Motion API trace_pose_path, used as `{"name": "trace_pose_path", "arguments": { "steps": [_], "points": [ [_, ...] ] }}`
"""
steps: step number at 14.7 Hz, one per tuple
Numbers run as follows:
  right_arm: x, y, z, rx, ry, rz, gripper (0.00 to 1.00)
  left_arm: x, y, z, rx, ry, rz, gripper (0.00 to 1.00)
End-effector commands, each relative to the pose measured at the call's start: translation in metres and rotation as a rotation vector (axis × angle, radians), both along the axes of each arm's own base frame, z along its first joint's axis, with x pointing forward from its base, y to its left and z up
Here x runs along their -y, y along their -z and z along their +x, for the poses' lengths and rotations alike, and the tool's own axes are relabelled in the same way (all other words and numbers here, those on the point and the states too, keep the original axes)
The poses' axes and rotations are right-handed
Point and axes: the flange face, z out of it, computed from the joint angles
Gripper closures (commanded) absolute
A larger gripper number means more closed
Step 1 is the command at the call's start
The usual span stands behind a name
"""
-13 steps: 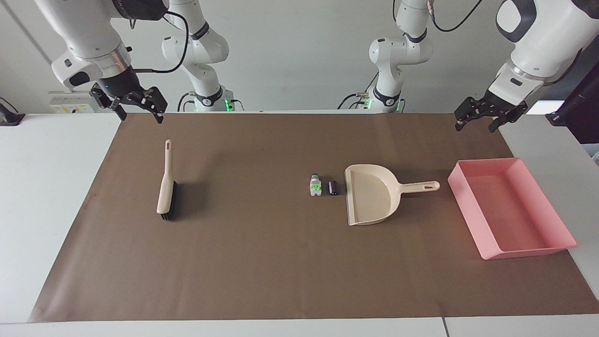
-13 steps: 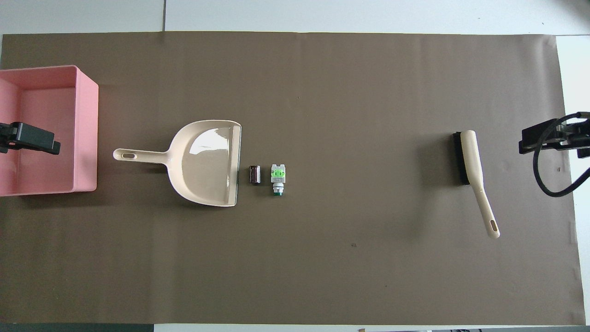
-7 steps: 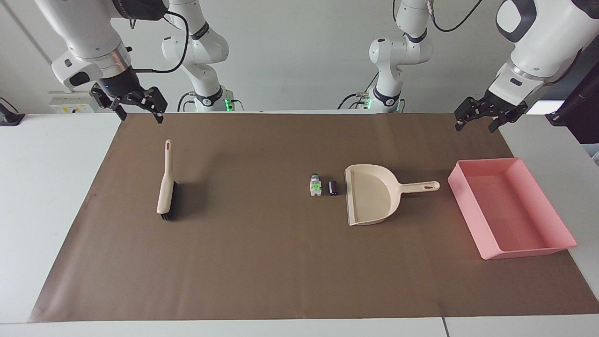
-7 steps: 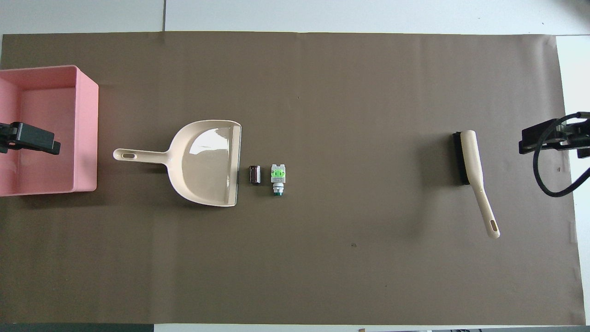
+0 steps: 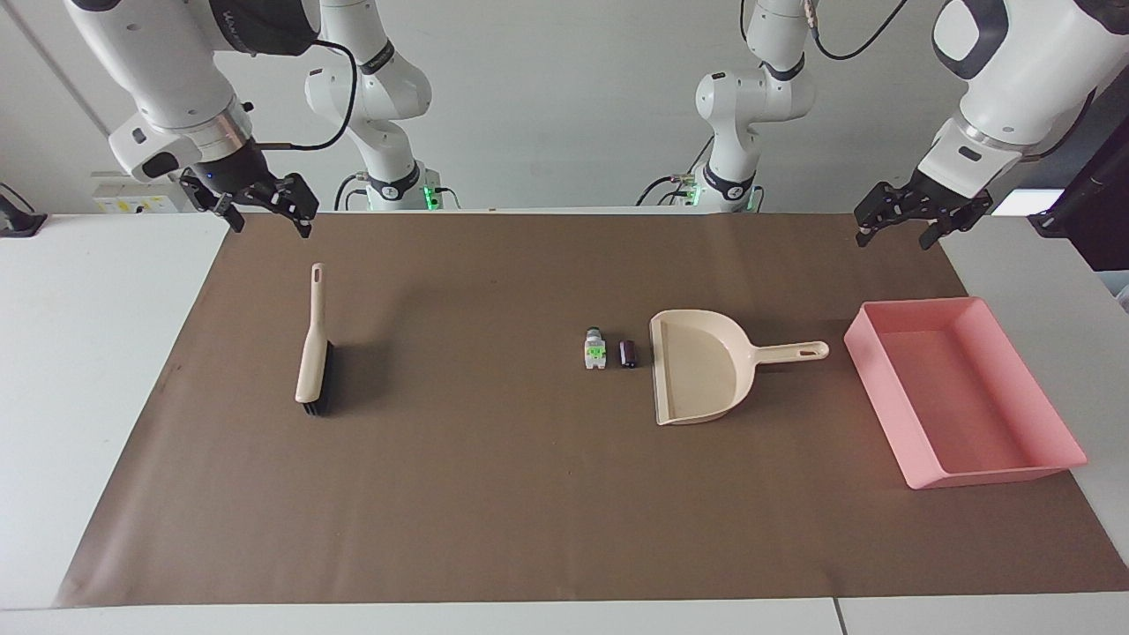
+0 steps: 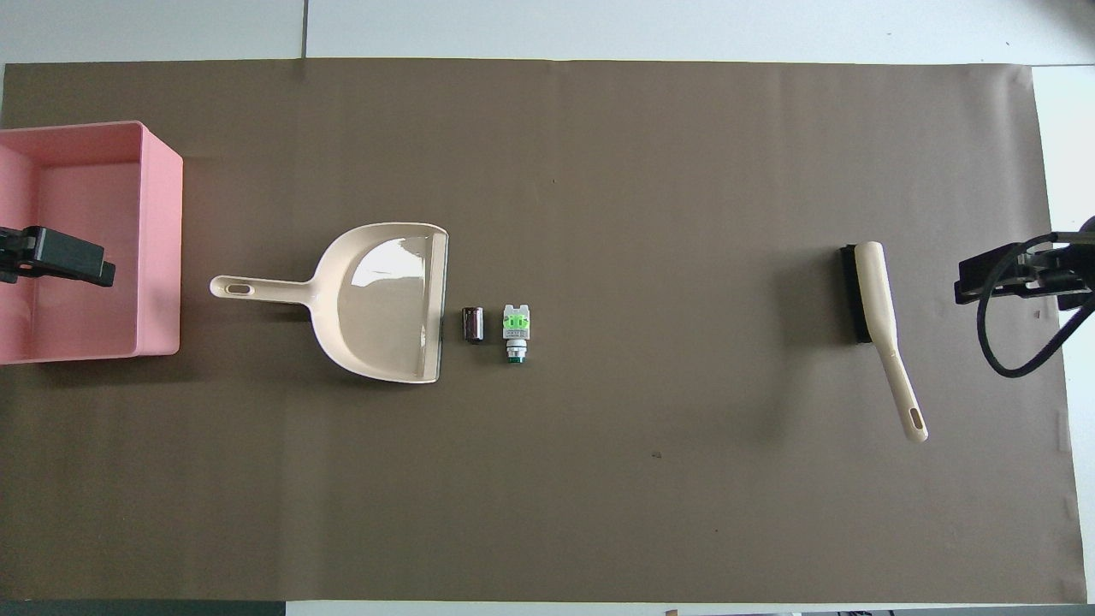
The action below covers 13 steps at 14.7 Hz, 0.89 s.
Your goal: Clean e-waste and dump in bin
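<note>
The dustpan's broad scoop is wider than my open fingers, so my left gripper will next take the dustpan by its narrow handle (image 6: 258, 289).
The e-waste lies mid-table: a white part with a green patch (image 5: 595, 350) (image 6: 516, 327) and a small black cylinder (image 5: 628, 354) (image 6: 473, 325), just off the open edge of a beige dustpan (image 5: 701, 370) (image 6: 385, 299). The pink bin (image 5: 882, 392) (image 6: 160, 239) stands at the left arm's end, beside the dustpan's handle. My left gripper (image 5: 893, 236) (image 6: 56, 261) hangs open and empty in the air above the bin's end of the table. My right gripper (image 5: 267, 220) (image 6: 1009, 278) hangs open and empty above the mat's edge near the brush.
A beige hand brush with black bristles (image 5: 313, 344) (image 6: 877, 299) lies flat at the right arm's end, its handle pointing toward the robots. A brown paper mat (image 5: 494, 494) covers most of the white table.
My right gripper has shifted slightly toward the brush. The left gripper has barely moved. Nothing on the table has moved.
</note>
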Motion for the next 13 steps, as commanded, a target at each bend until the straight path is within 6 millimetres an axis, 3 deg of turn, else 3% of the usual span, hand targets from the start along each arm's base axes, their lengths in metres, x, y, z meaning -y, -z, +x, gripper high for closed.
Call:
{"name": "trace_pose_path", "arguments": {
  "steps": [1, 4, 8, 11, 13],
  "points": [
    [0.014, 0.051, -0.040, 0.026, -0.041, -0.003, 0.00, 0.004, -0.005, -0.003, 0.011, 0.007, 0.012, 0.03],
    [0.013, 0.095, -0.053, 0.002, -0.049, 0.003, 0.01, 0.014, -0.004, -0.002, 0.019, 0.161, 0.004, 0.03],
    [0.042, 0.163, -0.056, 0.019, -0.113, 0.021, 0.01, 0.026, 0.005, 0.006, 0.054, 0.485, -0.006, 0.04],
    [0.050, 0.205, -0.052, 0.030, -0.106, 0.034, 0.01, 0.028, 0.025, 0.011, 0.070, 0.724, -0.010, 0.07],
    [0.049, 0.223, -0.058, 0.038, -0.128, 0.050, 0.01, 0.042, 0.046, 0.015, 0.081, 0.927, -0.011, 0.08]
  ]
}}
